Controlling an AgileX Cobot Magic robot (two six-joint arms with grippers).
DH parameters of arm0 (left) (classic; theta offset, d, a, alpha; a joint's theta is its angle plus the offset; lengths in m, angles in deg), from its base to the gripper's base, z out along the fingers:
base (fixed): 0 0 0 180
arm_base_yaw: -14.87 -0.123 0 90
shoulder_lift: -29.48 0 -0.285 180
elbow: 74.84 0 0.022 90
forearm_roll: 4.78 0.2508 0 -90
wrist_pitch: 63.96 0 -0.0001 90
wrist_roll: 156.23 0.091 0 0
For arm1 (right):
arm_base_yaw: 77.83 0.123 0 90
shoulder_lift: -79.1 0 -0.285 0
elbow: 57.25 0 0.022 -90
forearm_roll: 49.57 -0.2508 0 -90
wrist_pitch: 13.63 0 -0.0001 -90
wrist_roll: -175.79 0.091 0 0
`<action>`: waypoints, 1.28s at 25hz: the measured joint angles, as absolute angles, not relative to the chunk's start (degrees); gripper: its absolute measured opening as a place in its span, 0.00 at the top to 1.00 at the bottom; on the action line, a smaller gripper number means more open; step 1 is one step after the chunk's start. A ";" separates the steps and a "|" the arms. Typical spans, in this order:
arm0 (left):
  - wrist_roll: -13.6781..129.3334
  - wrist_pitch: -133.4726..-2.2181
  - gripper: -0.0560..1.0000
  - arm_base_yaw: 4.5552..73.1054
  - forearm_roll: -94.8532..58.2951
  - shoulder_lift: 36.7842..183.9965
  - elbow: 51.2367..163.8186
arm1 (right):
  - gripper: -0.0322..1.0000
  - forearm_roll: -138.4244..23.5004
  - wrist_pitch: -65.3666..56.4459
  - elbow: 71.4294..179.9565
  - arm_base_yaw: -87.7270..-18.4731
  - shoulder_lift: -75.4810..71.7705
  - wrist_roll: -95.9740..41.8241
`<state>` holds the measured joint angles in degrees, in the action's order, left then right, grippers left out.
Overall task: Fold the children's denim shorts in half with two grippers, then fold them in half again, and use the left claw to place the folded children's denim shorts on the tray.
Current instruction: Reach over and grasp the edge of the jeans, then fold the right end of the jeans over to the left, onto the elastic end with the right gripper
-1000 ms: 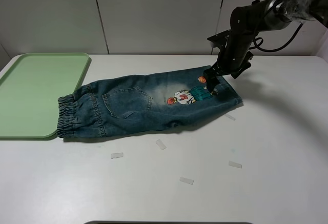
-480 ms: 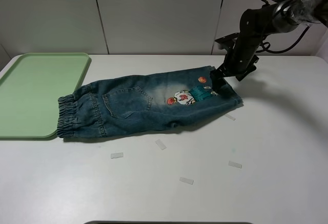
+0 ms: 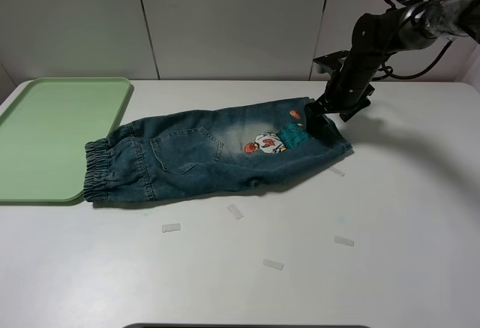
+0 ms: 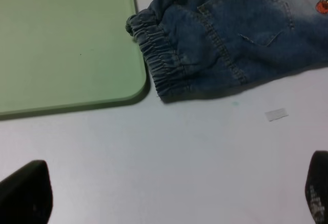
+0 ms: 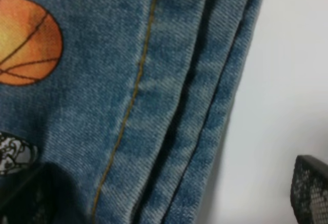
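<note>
Both fingers reach down near the white table, astride the layered hem [image 3: 340, 139], so it is time for my right gripper to close on the denim shorts [image 3: 202, 151] now.
The children's denim shorts [image 3: 202, 151] lie flat on the white table, folded lengthwise, with the elastic waistband next to the tray [image 3: 45, 133] and the cartoon patch facing up. My right gripper [image 3: 313, 118] is at the far hem corner. In the right wrist view the right gripper [image 5: 164, 193] is open, with one finger [image 5: 25, 196] over the denim [image 5: 154, 80] and the other over bare table. My left gripper [image 4: 169, 193] is open and empty above bare table near the waistband [image 4: 164, 65] and the tray corner [image 4: 61, 39]. The left arm is out of the high view.
Several small white tape strips lie on the table in front of the shorts [image 3: 235, 211] [image 3: 171, 228] [image 3: 273, 265] [image 3: 343, 241]. One strip shows in the left wrist view [image 4: 276, 114]. A grey panelled wall stands behind the table.
My right arm has swung a little right and towards the back. Its gripper stays at the hem corner, which has shifted slightly. The shorts otherwise lie as before.
</note>
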<state>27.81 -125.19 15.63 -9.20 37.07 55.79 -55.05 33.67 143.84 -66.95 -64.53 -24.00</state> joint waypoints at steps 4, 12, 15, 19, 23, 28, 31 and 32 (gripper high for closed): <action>27.81 -125.19 0.01 15.63 -9.20 37.07 55.79 | 0.30 -54.99 33.50 143.84 -66.95 -64.53 -24.17; 27.81 -125.19 0.02 15.63 -9.20 37.07 55.79 | 0.68 -56.33 33.93 143.84 -66.29 -64.60 -24.58; 27.81 -125.19 0.02 15.63 -9.20 37.07 55.79 | 0.87 -57.00 34.04 143.84 -66.29 -64.60 -24.58; 27.81 -125.19 0.02 15.63 -9.20 37.07 55.79 | 0.98 -56.62 34.04 143.84 -66.16 -64.60 -24.58; 27.81 -125.19 0.02 15.63 -9.20 37.07 55.79 | 0.98 -55.98 33.89 143.84 -66.12 -64.60 -24.58; 27.81 -125.19 0.02 15.63 -9.20 37.07 55.79 | 0.98 -54.51 34.22 143.96 -66.12 -64.33 -24.31; 27.81 -125.19 0.02 15.63 -9.20 37.07 55.79 | 0.98 -52.03 35.63 144.33 -66.12 -63.85 -23.63; 27.81 -125.19 0.02 15.63 -9.20 37.07 55.79 | 0.98 -50.93 36.31 144.37 -66.12 -63.63 -23.37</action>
